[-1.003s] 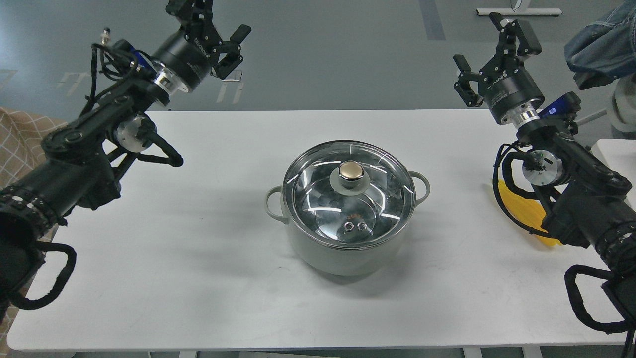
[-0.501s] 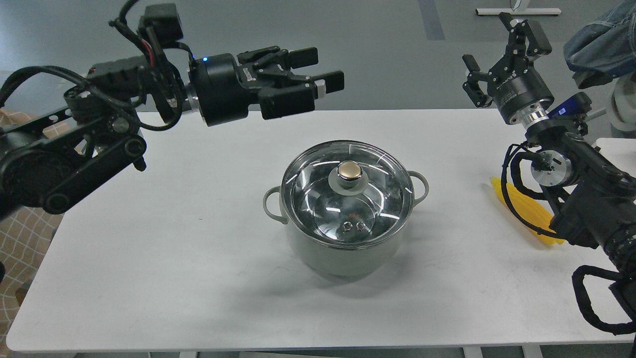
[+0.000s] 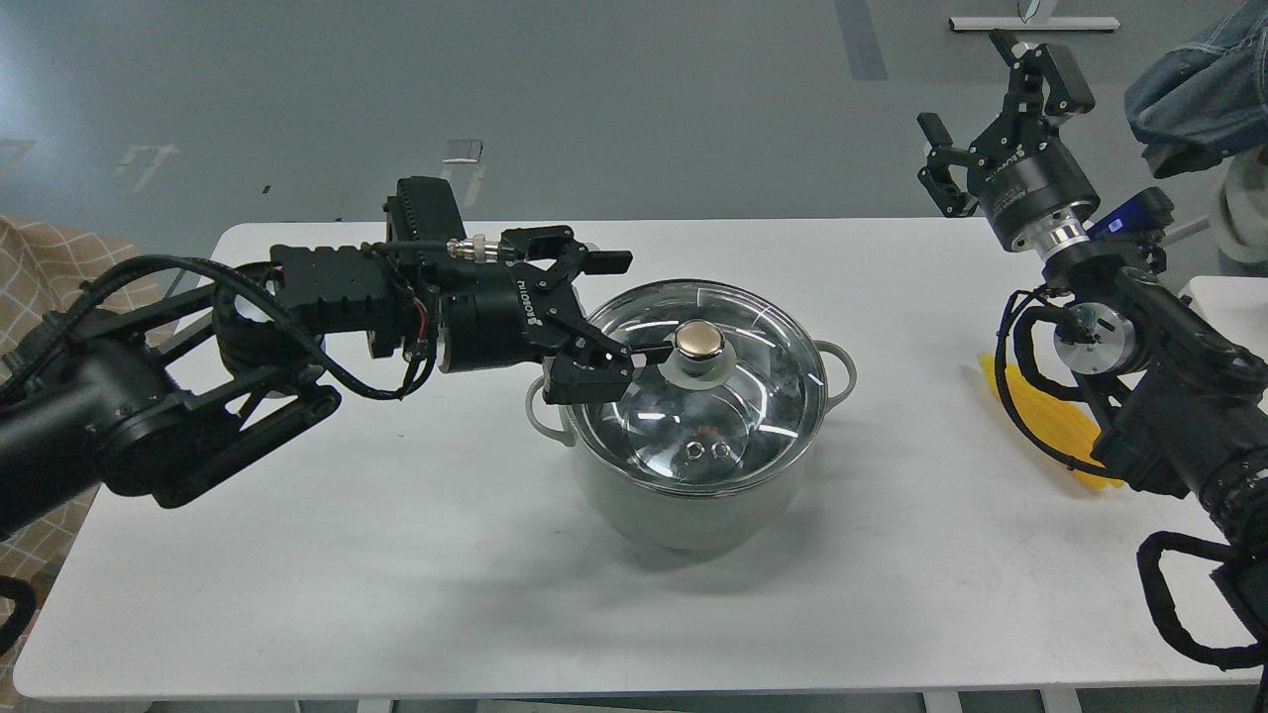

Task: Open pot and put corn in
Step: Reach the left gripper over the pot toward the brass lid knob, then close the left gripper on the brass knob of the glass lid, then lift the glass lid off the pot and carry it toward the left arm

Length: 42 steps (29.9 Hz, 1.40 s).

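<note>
The glass lid [image 3: 738,416] spreads far wider than my fingers span. My left gripper grabs the lid by its narrow gold knob [image 3: 698,341] next, to open the pot.
The pale grey-green pot [image 3: 684,500] stands mid-table with its glass lid [image 3: 738,416] on; the lid's gold knob [image 3: 698,340] is at its centre. My left gripper [image 3: 636,307] is open, lying sideways over the lid's left edge, its fingertips just left of the knob and not touching it. The yellow corn [image 3: 1052,428] lies on the table at the right, partly hidden behind my right arm. My right gripper [image 3: 996,109] is open and empty, raised high above the table's far right.
The white table [image 3: 396,555] carries the pot and corn. A second white surface [image 3: 1228,297] is at the far right. Blue denim cloth [image 3: 1199,84] hangs at the top right. A checked cloth [image 3: 40,262] is off the table's left edge.
My left arm has swung down and inward from high at the back left, so its open gripper is now beside the lid's knob. The right arm has barely moved.
</note>
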Tool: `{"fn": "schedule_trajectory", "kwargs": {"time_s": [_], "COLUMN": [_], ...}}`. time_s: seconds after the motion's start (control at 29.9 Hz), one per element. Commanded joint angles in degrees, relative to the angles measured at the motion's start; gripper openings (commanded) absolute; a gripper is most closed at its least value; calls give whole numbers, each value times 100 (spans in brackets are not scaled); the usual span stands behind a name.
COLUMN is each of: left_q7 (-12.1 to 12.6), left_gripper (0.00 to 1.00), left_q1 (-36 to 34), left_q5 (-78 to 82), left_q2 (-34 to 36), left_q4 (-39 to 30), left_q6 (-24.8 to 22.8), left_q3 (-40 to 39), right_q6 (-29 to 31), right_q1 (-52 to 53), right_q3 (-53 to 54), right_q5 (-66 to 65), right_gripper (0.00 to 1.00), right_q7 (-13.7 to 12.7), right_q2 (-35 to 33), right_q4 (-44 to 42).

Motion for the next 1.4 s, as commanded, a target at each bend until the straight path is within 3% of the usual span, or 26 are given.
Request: {"fn": "schedule_trajectory", "kwargs": {"time_s": [0.0, 0.23, 0.64, 0.74, 0.8, 0.94, 1.0, 1.17, 1.27, 1.37], "left_q7": [13, 39, 39, 39, 39, 39, 39, 48, 57, 39], "left_gripper": [99, 98, 88, 80, 58, 57, 51, 18, 4, 3], "left_q1": [-6, -15, 12, 21, 38, 64, 126, 109, 56, -101], "left_q5": [0, 0, 0, 0, 0, 0, 0, 0, 0, 0], "left_q2": [-315, -545, -615, -632, -650, -650, -650, -650, -641, -606], "left_q4": [267, 628, 637, 654, 689, 786, 795, 795, 777, 690], "left_q6": [-14, -5, 3, 3, 3, 3, 3, 12, 21, 21], "left_q3": [15, 42, 182, 182, 182, 182, 182, 173, 156, 86], "right_q6": [0, 0, 0, 0, 0, 0, 0, 0, 0, 0], "right_q1": [-2, -2, -2, -2, -2, -2, -2, -2, -2, -2], "right_q3": [-1, -1, -10, -10, -10, -10, -10, -10, -10, -10], "right_q5": [-1, -1, -9, -9, -9, -9, -9, -9, -9, -9], "right_gripper": [99, 99, 99, 99, 99, 99, 99, 99, 99, 99], "right_q7": [0, 0, 0, 0, 0, 0, 0, 0, 0, 0], "right_q2": [-5, -5, -23, -23, -14, -14, -23, -23, -23, -23], "right_q4": [0, 17, 8, 17, 8, 8, 8, 17, 17, 17]}}
